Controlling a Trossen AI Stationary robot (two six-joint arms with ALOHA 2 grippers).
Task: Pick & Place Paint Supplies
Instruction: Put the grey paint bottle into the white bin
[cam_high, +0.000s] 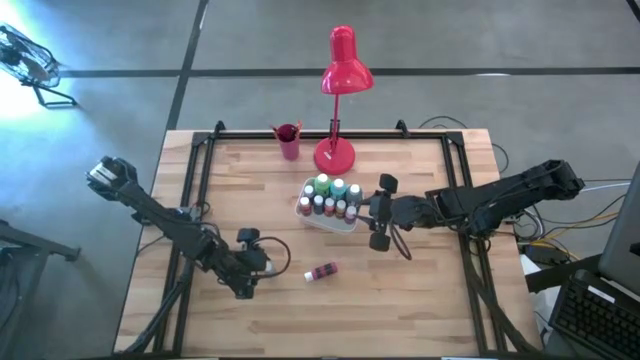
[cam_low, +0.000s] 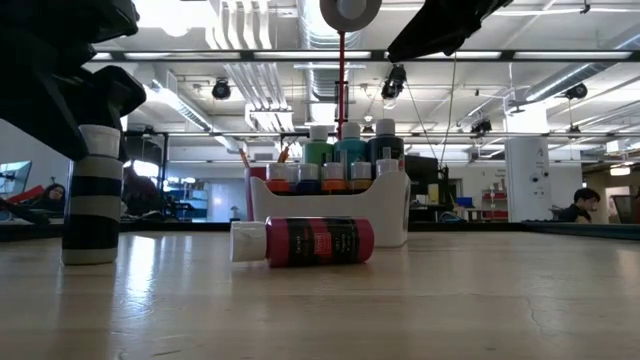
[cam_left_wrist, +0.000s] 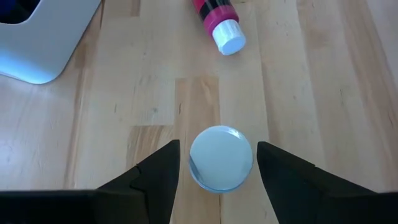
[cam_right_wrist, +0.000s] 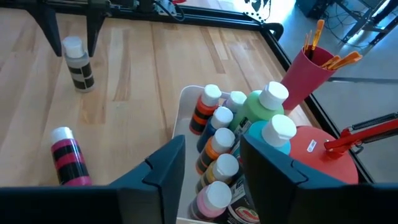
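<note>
The striped paint bottle is ready for my left gripper to close on: the gripper's fingers are on either side of the pale cap (cam_high: 268, 267) (cam_left_wrist: 221, 158), so they would hold the bottle if they closed now.
A black-and-white striped paint bottle (cam_low: 92, 200) stands upright on the wooden table (cam_high: 400, 310), left of centre. My left gripper (cam_left_wrist: 217, 147) hovers over it, open, one finger on each side of its pale cap (cam_left_wrist: 221, 157), with a thin gap showing on both sides. A pink-and-black bottle (cam_high: 322, 271) lies on its side near the table's middle. The white tray (cam_right_wrist: 183, 99) holds several upright bottles, among them green (cam_right_wrist: 258, 109), teal and orange ones. My right gripper (cam_right_wrist: 212, 142) hangs open just above the tray's right end, with nothing between its fingers.
A red desk lamp (cam_high: 340, 70) stands at the table's far edge, its base (cam_right_wrist: 317, 149) right behind the tray. Left of it is a red cup (cam_high: 288, 140) with brushes. A black frame (cam_high: 200, 150) runs around the tabletop. Bare wood lies along the near edge.
</note>
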